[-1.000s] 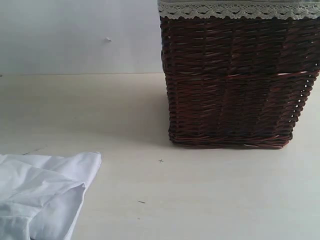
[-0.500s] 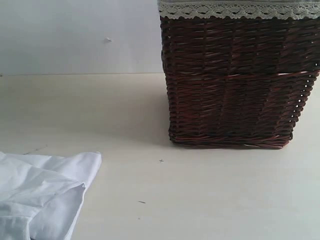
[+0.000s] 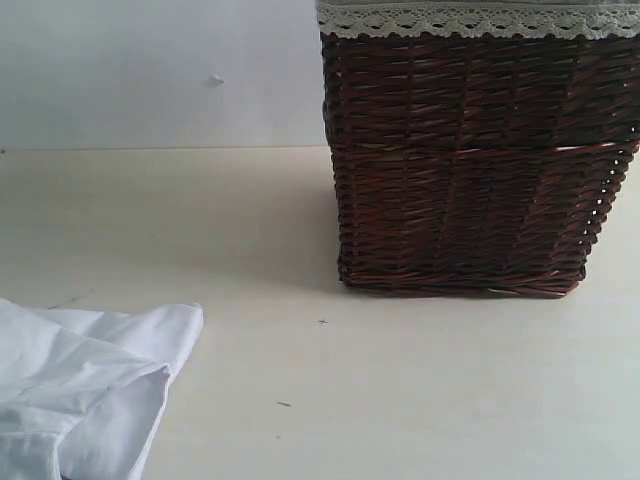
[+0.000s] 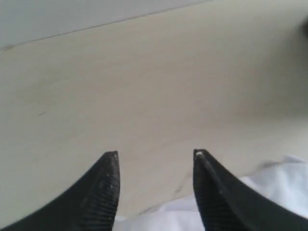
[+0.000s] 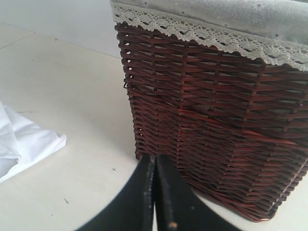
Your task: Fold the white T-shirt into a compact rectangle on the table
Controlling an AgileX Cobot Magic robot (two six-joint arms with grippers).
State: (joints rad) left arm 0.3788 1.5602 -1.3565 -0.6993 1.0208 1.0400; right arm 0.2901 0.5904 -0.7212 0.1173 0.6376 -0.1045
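The white T-shirt (image 4: pixel 269 178) needs to be folded into a compact rectangle, so my left gripper should pick it up by its edge (image 4: pixel 168 209) next.
The white T-shirt (image 3: pixel 80 390) lies crumpled at the lower left corner of the exterior view, on the pale table (image 3: pixel 250 220); only part of it shows. In the left wrist view my left gripper (image 4: pixel 155 155) stands open above the table, nothing between its black fingers, with the edge of the T-shirt (image 4: pixel 269 178) just under and behind them. My right gripper (image 5: pixel 155 159) is shut and empty, hovering in front of the wicker basket; a corner of the T-shirt (image 5: pixel 21 144) lies off to one side. Neither gripper shows in the exterior view.
A tall dark brown wicker basket (image 3: pixel 470 160) with cream lace trim stands on the table at the right, close to my right gripper (image 5: pixel 155 159). A plain white wall (image 3: pixel 150 70) rises behind the table.
The far edge of the T-shirt at the left of the exterior view has risen and shifted a little. The basket has not moved.
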